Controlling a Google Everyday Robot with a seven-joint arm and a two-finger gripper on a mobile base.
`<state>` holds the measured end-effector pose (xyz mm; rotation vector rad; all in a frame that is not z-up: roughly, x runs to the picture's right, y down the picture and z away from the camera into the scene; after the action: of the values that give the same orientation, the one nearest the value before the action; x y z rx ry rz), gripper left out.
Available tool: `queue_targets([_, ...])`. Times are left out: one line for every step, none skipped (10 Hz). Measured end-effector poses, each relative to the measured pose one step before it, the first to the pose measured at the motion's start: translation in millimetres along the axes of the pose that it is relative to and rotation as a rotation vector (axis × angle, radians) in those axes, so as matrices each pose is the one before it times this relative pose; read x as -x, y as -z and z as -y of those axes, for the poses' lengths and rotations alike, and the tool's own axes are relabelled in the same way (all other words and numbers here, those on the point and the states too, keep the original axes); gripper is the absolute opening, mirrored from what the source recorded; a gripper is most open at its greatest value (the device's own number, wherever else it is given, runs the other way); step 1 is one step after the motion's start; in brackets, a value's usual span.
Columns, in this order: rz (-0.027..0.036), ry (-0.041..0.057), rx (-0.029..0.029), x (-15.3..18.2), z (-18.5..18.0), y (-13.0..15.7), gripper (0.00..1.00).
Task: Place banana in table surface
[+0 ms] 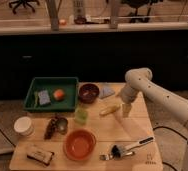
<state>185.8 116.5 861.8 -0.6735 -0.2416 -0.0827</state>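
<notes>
My gripper should go to the banana and grab its end (117,107), so the banana's middle stays free to settle on the tabletop surface.
The banana (109,109), small and pale yellow, lies on the light wooden table surface (137,127) right of centre. My gripper (126,111) hangs fingers-down at the end of the white arm (152,92), just right of the banana's end and close above the wood. It is open, with nothing between its fingers. The banana lies free on the planks.
A green tray (33,84) at the back left holds a blue sponge (43,97) and an orange fruit (59,94). Around them are a dark bowl (89,92), a green cup (80,116), an orange bowl (80,144), a white cup (22,125) and utensils (127,148).
</notes>
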Motion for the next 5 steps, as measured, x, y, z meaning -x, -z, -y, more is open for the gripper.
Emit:
queue_targets([0.00844, 0.00292, 0.0075, 1.45, 1.28, -5.76, 0.8])
queue_targets([0.00751, -0.0003, 0.00468, -0.68, 0.25, -4.55, 0.8])
queue_targets([0.00464, -0.00036, 0.00301, -0.42, 0.13, -1.82, 0.8])
queue_targets([0.00564, 0.00109, 0.00341, 0.27, 0.18, -2.59, 0.8])
queue_targets([0.00531, 0.00164, 0.00329, 0.25, 0.64, -2.38, 0.8])
